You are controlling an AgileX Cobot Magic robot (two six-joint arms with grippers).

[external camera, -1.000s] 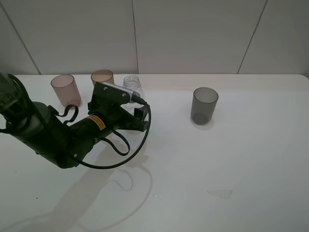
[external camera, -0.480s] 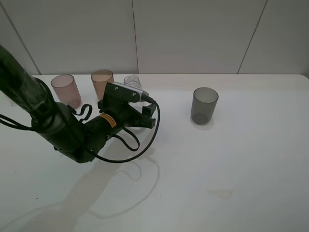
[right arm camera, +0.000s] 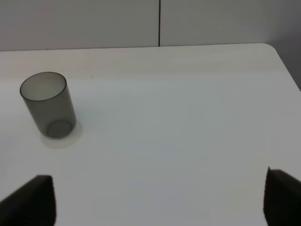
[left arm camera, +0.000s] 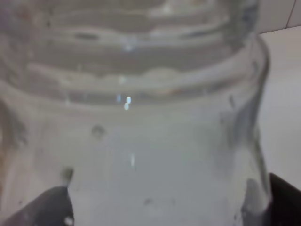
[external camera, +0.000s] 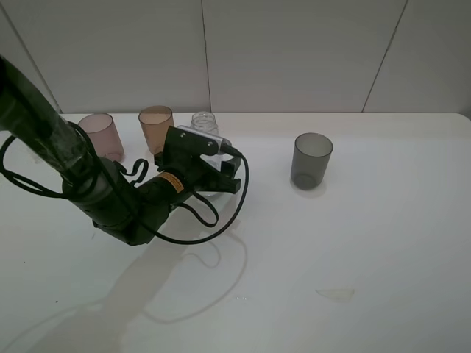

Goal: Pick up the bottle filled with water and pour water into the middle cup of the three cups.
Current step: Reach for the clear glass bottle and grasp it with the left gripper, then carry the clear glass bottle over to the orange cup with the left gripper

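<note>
I need to pour into the middle cup (external camera: 156, 125) with the clear bottle, so my left gripper should next grab it by its body (external camera: 213, 161) and leave its threaded neck free.
The clear bottle (external camera: 204, 122) stands on the white table just right of the amber-brown middle cup (external camera: 156, 125); only its threaded neck shows above my left arm. My left gripper (external camera: 213, 179) is open, its fingers on either side of the bottle's body. In the left wrist view the bottle (left arm camera: 141, 117) fills the frame, with a dark fingertip (left arm camera: 49, 207) at each lower corner. The pinkish cup (external camera: 101, 134) is at the far left and the smoky grey cup (external camera: 311, 159) stands apart to the right. My right gripper (right arm camera: 157, 202) is open with nothing in it, and the grey cup (right arm camera: 48, 104) lies ahead of it.
A black cable (external camera: 221, 220) loops from the left arm over the table in front of the bottle. A small wet patch (external camera: 335, 295) lies near the front right. The tiled wall (external camera: 294, 51) rises directly behind the cups.
My left arm has pushed forward and rightward toward the bottle, so the open fingers now flank its body. The cups have not moved, but the bottle has been nudged slightly back and to the right.
</note>
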